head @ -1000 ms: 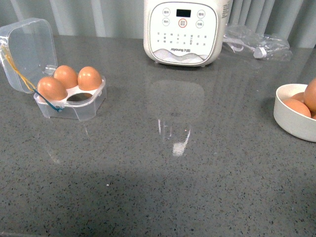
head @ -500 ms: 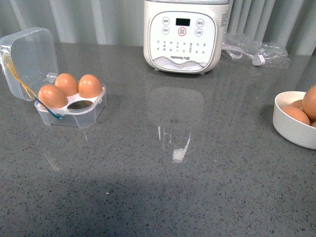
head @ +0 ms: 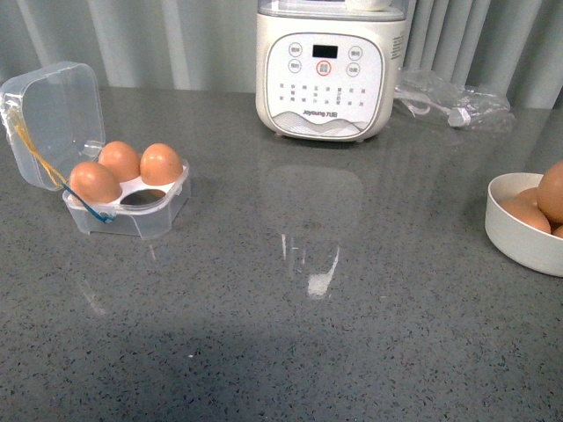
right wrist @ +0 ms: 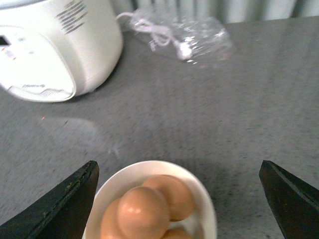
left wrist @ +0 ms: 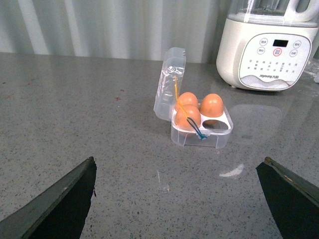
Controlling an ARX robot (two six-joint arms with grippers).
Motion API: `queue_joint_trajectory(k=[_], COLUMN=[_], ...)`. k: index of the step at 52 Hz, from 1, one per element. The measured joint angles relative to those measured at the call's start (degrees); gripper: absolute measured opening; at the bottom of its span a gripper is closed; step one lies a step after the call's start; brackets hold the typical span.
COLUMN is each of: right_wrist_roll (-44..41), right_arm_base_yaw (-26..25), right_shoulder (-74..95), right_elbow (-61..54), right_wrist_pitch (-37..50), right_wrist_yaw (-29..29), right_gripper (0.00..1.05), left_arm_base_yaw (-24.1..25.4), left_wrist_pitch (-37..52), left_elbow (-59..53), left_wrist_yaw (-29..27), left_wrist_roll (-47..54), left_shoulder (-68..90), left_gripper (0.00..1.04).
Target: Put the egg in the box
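Next, my right gripper grabs the top egg by its rounded sides. That egg then fills the empty slot in the clear box (left wrist: 213, 123).
The clear box (head: 132, 211) stands open at the left of the counter with three eggs in it and one slot bare; its lid (head: 48, 123) leans back. It also shows in the left wrist view (left wrist: 202, 134). Several orange-brown eggs lie in a white bowl (head: 519, 233) at the right edge; the top egg (right wrist: 143, 213) shows in the right wrist view. My right gripper (right wrist: 177, 191) is open above the bowl (right wrist: 202, 199), its jaws wide on either side. My left gripper (left wrist: 179, 191) is open and empty, well short of the box. Neither gripper shows in the front view.
A white cooker (head: 324, 70) stands at the back centre, also in the left wrist view (left wrist: 264, 55) and right wrist view (right wrist: 50, 45). A clear plastic bag with a cable (head: 453, 92) lies at the back right. A curtain hangs behind the grey counter.
The front view has shifted slightly, so box and bowl sit a little lower in the picture. Nothing on the counter has moved.
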Motion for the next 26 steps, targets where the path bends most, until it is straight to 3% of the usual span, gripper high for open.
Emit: queue_joint_trajectory(k=[14, 26], right_wrist_roll=[-8.3, -10.5], right_arm_base_yaw=[2.9, 3.5], right_shoulder=[4.2, 8.0], right_elbow=[1.6, 1.8], right_wrist_pitch=[-1.1, 0.7], right_wrist_yaw=[-2.4, -3.0], right_gripper=[0.97, 0.97], left_arm_base_yaw=[0.0, 0.0], left_wrist_pitch=[0.0, 0.0], left_elbow=[0.0, 0.0], left_wrist_yaw=[0.0, 0.0], left_wrist_roll=[0.0, 0.0], left_shoulder=[0.0, 0.0], left_gripper=[0.98, 0.98])
